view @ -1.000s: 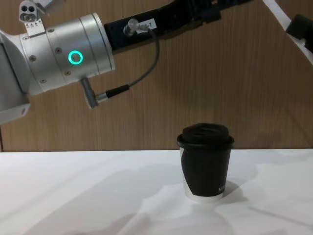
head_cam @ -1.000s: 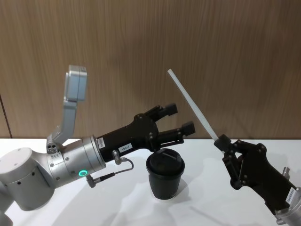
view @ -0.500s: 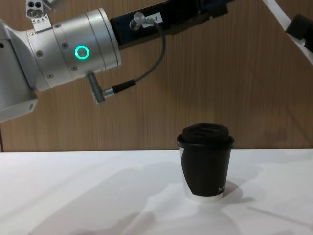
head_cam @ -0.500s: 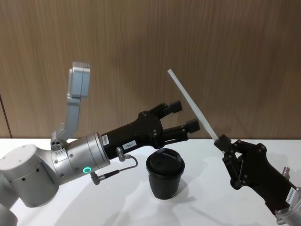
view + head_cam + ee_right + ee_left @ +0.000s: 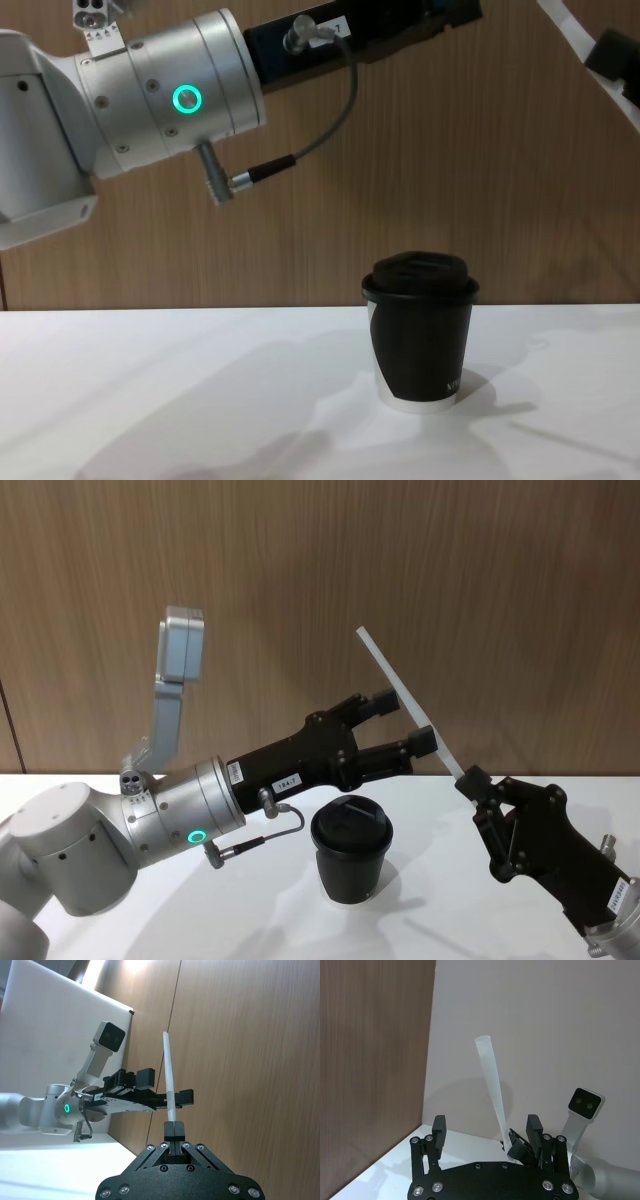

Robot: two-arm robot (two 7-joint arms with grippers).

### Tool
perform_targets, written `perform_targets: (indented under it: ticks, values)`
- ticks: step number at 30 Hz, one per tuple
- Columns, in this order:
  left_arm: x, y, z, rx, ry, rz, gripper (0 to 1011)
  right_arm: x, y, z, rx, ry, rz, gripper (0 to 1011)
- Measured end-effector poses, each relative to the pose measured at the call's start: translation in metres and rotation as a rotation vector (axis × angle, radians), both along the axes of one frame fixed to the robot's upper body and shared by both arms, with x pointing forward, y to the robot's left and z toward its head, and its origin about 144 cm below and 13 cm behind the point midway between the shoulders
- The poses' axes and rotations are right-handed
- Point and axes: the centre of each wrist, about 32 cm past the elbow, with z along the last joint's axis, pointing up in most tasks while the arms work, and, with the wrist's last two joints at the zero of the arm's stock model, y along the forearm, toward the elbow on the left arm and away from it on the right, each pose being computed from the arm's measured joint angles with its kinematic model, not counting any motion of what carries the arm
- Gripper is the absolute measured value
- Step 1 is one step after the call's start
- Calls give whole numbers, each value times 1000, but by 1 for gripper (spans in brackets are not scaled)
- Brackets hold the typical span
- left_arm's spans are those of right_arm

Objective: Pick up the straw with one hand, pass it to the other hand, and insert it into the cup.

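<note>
The white straw has to be taken over and inserted into the cup [image 5: 350, 850], so next my left gripper needs to grab the straw by its middle [image 5: 408, 702].
The thin white straw [image 5: 405, 699] slants up and to the left, and my right gripper [image 5: 472, 779] is shut on its lower end. My left gripper [image 5: 405, 723], black with a silver green-lit wrist, is open and its two fingers stand on either side of the straw's middle without touching it. In the left wrist view the straw [image 5: 492, 1087] rises between the fingers [image 5: 534, 1131], nearer one of them. The right wrist view shows the straw [image 5: 168, 1075] crossing the left gripper [image 5: 167, 1086]. The black lidded cup [image 5: 350, 850] stands upright on the table below both grippers, and the chest view shows the cup [image 5: 420, 330] too.
The white table [image 5: 150, 400] runs wide around the cup. A brown wooden wall [image 5: 480, 580] closes off the back. My left arm's silver wrist [image 5: 170, 100] hangs high above the table's left half.
My left gripper has moved right and forward, so its open fingers now straddle the straw. The right gripper, straw and cup have stayed put.
</note>
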Motion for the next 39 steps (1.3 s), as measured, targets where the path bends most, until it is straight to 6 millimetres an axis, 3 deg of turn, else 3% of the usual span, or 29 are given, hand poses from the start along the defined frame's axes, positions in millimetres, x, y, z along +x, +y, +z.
perform_targets:
  ticks: [15, 22, 39]
  values:
    - [1, -8, 1, -2, 4, 7, 1000, 0, 0, 0, 0, 0, 0, 0]
    - [2, -10, 2, -2, 5, 10, 863, 0, 0, 0, 0, 0, 0, 0]
    - [2, -12, 2, -2, 6, 11, 304, 0, 0, 0, 0, 0, 0, 0]
